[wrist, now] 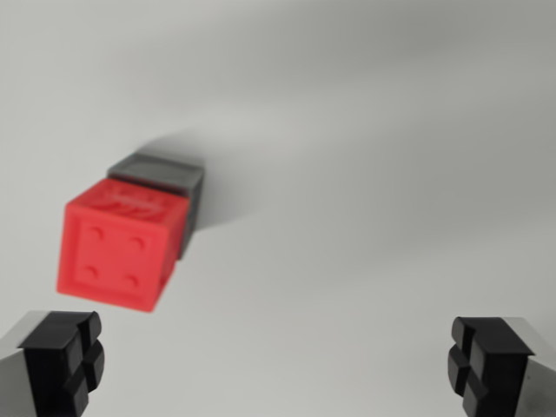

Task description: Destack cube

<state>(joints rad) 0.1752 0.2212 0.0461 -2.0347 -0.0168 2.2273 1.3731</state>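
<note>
The red cube is on top, so my gripper will grab it next by its opposite sides to destack the cubes.
A red cube with four round dimples on its facing side is stacked on a grey cube, of which only a part shows beyond it. Both are left of centre in the wrist view, on a plain white surface. My gripper is open, its two black fingertips at the bottom corners with nothing between them. The left fingertip is just below the red cube, apart from it. The right fingertip is far to the wrist view's right of the stack.
The stack casts a soft shadow toward the upper right. Nothing else shows on the white surface.
</note>
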